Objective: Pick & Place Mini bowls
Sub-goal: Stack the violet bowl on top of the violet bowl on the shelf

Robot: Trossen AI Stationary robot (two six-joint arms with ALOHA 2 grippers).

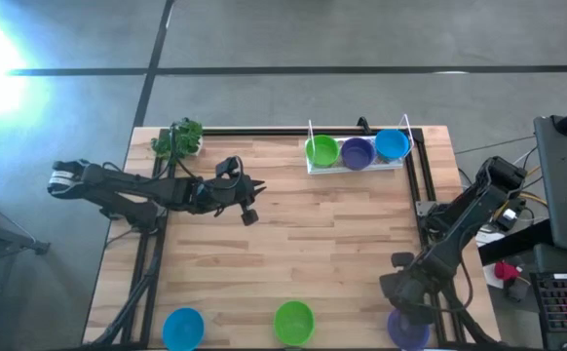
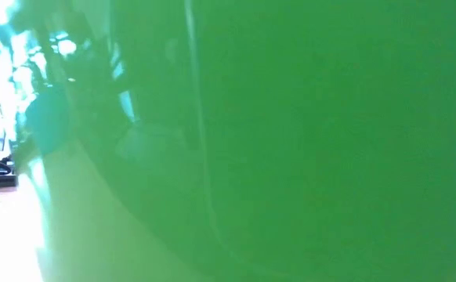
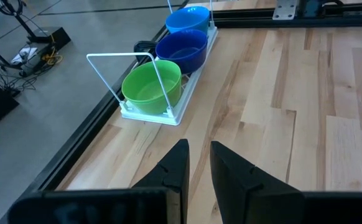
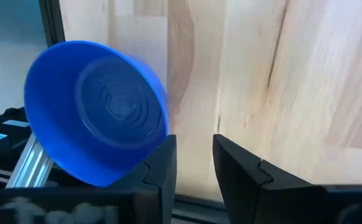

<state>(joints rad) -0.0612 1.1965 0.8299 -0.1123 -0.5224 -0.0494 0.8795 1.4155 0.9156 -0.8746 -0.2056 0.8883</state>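
The purple bowl needs to go in the white wire rack. My right gripper will grab the bowl by its rim next.
A white wire rack [image 1: 358,166] at the far edge holds three mini bowls: green [image 3: 151,86], purple [image 3: 182,50] and blue [image 3: 188,18]. Three more stand along the near edge: blue [image 1: 183,327], green [image 1: 294,322] and purple [image 1: 407,330]. The green one fills the low view [image 2: 291,141]. My right gripper [image 4: 194,152] hangs over the near right corner, narrowly open, with bare wood between its fingers. The purple bowl [image 4: 97,112] stands upright just beside one finger. My left gripper [image 3: 199,149] waits over the table's left middle, narrowly open and pointing at the rack. My right gripper comes down from above at the purple bowl. The outer side of one finger [image 4: 162,162] stands right against the bowl's rim [image 4: 153,146]. I cannot tell whether it touches. Nothing lies between the fingers.
A leafy green toy plant [image 1: 178,139] stands at the far left corner. Black rails [image 1: 418,180] run along the table's edges, and a rail [image 4: 19,177] shows under the purple bowl. Bare wood [image 1: 322,244] fills the table's middle. Equipment and cables [image 1: 556,244] stand to the right.
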